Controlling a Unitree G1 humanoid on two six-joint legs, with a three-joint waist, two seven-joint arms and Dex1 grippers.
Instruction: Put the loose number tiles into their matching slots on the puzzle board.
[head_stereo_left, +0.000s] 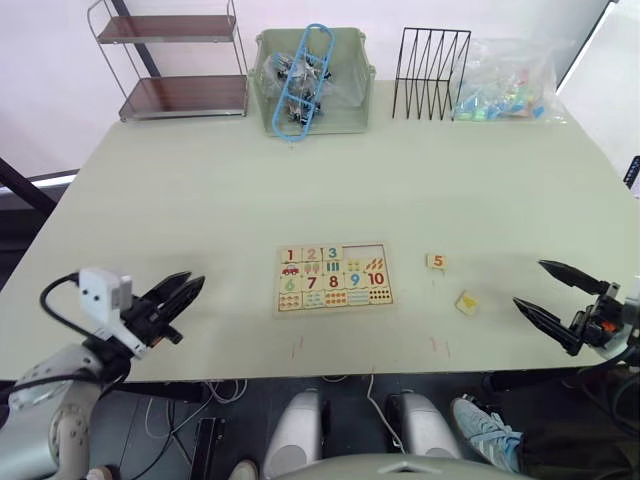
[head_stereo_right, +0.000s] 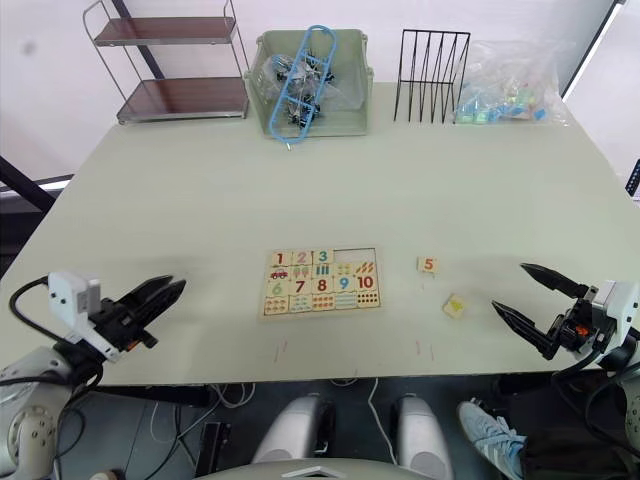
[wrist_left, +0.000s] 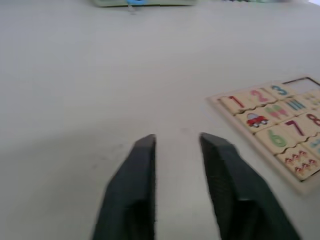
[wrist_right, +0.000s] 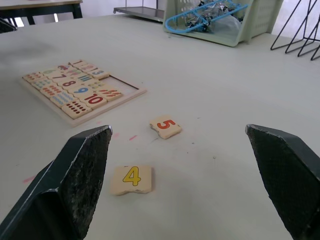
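The 4 tile should fill an empty slot on the puzzle board, so the right gripper should next grab it by its straight side edges.
The puzzle board (head_stereo_left: 333, 279) lies flat near the table's front middle, with tiles 1, 2 and 3 seated in its top row. At the right end of that row are empty slots (head_stereo_left: 363, 252). Two loose number tiles rest on the table to the board's right: the 5 tile (head_stereo_left: 436, 261) and, nearer the front, the 4 tile (head_stereo_left: 466, 303). My right gripper (head_stereo_left: 531, 284) hovers open just right of the 4 tile (wrist_right: 131, 179), holding nothing. My left gripper (head_stereo_left: 186, 289) is open, well left of the board and low over the table.
Along the back edge stand a two-tier shelf (head_stereo_left: 180, 65), a green basket (head_stereo_left: 355, 105) with blue hangers, a black wire rack (head_stereo_left: 430, 72) and a clear bag (head_stereo_left: 505, 85) of colourful pieces. Faint red marks sit near the front edge (head_stereo_left: 297, 347).
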